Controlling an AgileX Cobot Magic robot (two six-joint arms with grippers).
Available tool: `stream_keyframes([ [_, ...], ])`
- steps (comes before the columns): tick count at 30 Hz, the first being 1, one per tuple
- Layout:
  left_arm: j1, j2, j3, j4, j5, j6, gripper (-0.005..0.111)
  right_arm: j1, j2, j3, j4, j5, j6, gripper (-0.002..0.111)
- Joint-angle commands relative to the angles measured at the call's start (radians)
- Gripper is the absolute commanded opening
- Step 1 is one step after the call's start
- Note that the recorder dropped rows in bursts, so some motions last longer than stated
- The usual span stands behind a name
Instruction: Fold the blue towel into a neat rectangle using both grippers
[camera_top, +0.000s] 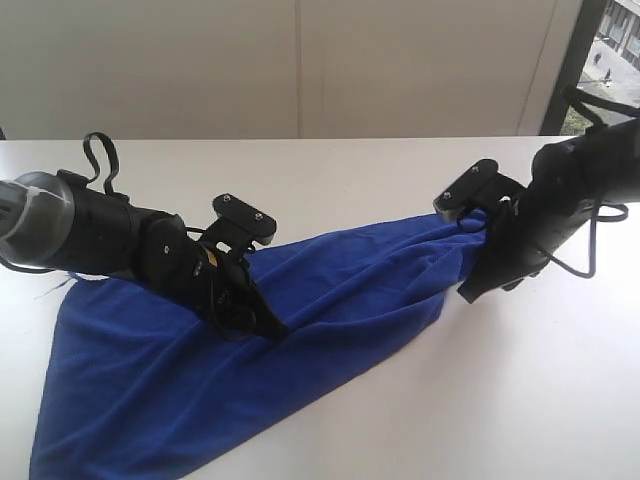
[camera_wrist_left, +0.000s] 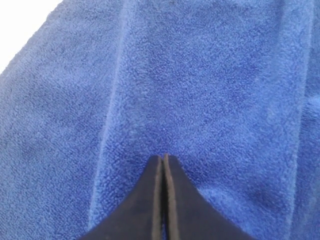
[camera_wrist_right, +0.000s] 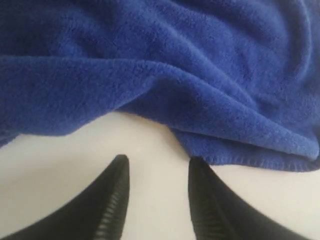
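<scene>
My right gripper grabs the blue towel by its bunched end (camera_wrist_right: 172, 111) beside the hem (camera_wrist_right: 250, 162) next, to fold the towel into a neat rectangle.
The blue towel (camera_top: 330, 290) lies rumpled on the white table (camera_top: 400, 170), stretching from the near left corner up to the right. My left gripper (camera_top: 272, 326) is shut, its tips pressed down on the towel's middle; in the left wrist view the left gripper (camera_wrist_left: 163, 156) has its pads together with nothing between them, and the towel (camera_wrist_left: 200, 75) fills the frame. My right gripper (camera_top: 468, 296) is open at the towel's right end. In the right wrist view the right gripper (camera_wrist_right: 159, 161) hovers over bare table, just short of the towel (camera_wrist_right: 150, 60) and its bunched, hemmed edge.
A white wall (camera_top: 300, 60) backs the table. At the far right stands a dark window frame (camera_top: 575, 60). Black cables (camera_top: 100, 155) loop off the left arm, and more hang from the right arm.
</scene>
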Motion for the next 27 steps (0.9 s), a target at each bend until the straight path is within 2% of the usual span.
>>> stream_keyframes([
  [1, 0.013, 0.054, 0.023, 0.009, 0.116, 0.008, 0.000, -0.001, 0.032, 0.002, -0.057, -0.082, 0.036, 0.039],
  [5, 0.013, 0.054, 0.023, 0.009, 0.116, 0.008, 0.000, -0.001, 0.054, 0.000, -0.115, -0.133, 0.111, 0.039],
  [10, 0.013, 0.054, 0.023, 0.009, 0.133, 0.008, 0.000, -0.016, 0.095, -0.034, -0.160, -0.106, 0.195, 0.039],
  [18, 0.013, 0.054, 0.023, 0.009, 0.137, 0.008, 0.000, -0.032, 0.111, -0.039, -0.163, -0.151, 0.195, 0.038],
  [20, 0.013, 0.054, 0.023, 0.009, 0.137, 0.008, 0.000, -0.032, 0.118, -0.039, -0.163, -0.153, 0.195, 0.034],
  [23, 0.013, 0.054, 0.023, 0.009, 0.137, 0.008, 0.000, -0.032, 0.131, -0.039, -0.163, -0.144, 0.195, 0.022],
  [27, 0.013, 0.054, 0.023, 0.009, 0.137, 0.008, 0.000, -0.032, 0.144, -0.039, -0.163, -0.122, 0.195, 0.000],
])
